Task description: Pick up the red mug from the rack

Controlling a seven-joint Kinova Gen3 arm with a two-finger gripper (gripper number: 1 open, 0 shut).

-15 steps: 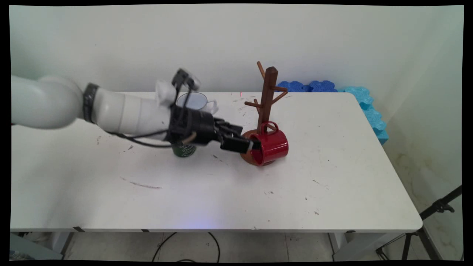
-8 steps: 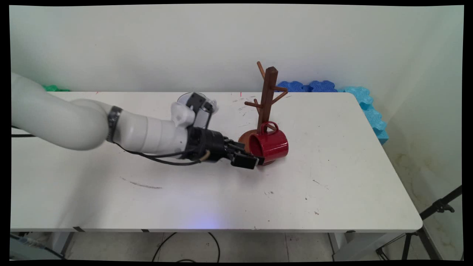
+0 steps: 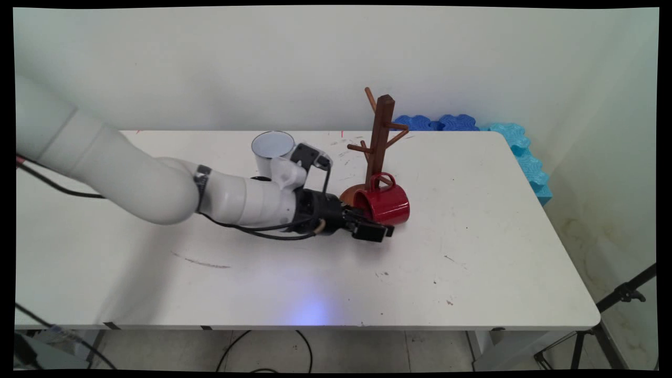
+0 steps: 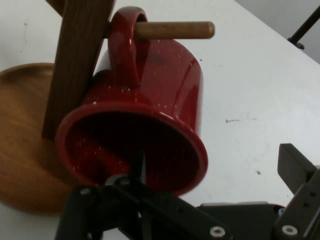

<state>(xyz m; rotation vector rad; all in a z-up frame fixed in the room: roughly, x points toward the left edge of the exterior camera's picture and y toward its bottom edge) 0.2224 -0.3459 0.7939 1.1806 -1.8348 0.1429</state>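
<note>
Next, my gripper grabs the red mug by its rim (image 4: 192, 136) and takes it off the mug tree's peg (image 4: 182, 30).
A red mug (image 3: 386, 203) hangs by its handle on a low peg of the brown wooden mug tree (image 3: 381, 137), its mouth facing left toward me. My gripper (image 3: 379, 231) lies low over the table, just in front of and under the mug's rim, open and holding nothing. The hand view looks straight into the red mug (image 4: 150, 115), with the handle looped over the peg (image 4: 175, 30) beside the tree's post (image 4: 75, 55) and round base (image 4: 25, 145). One finger (image 4: 295, 167) stands far out to the right, clear of the mug.
A white mug (image 3: 272, 148) stands upright behind my wrist. Blue foam pieces (image 3: 457, 122) lie along the table's back right edge and right side (image 3: 527, 157). A black tripod (image 3: 619, 296) stands off the table's right end. Black cables hang under the forearm.
The arm swung toward the table's near side and to the right. The gripper dropped from the mug's mouth to just below its rim. The red mug stayed on its peg.
</note>
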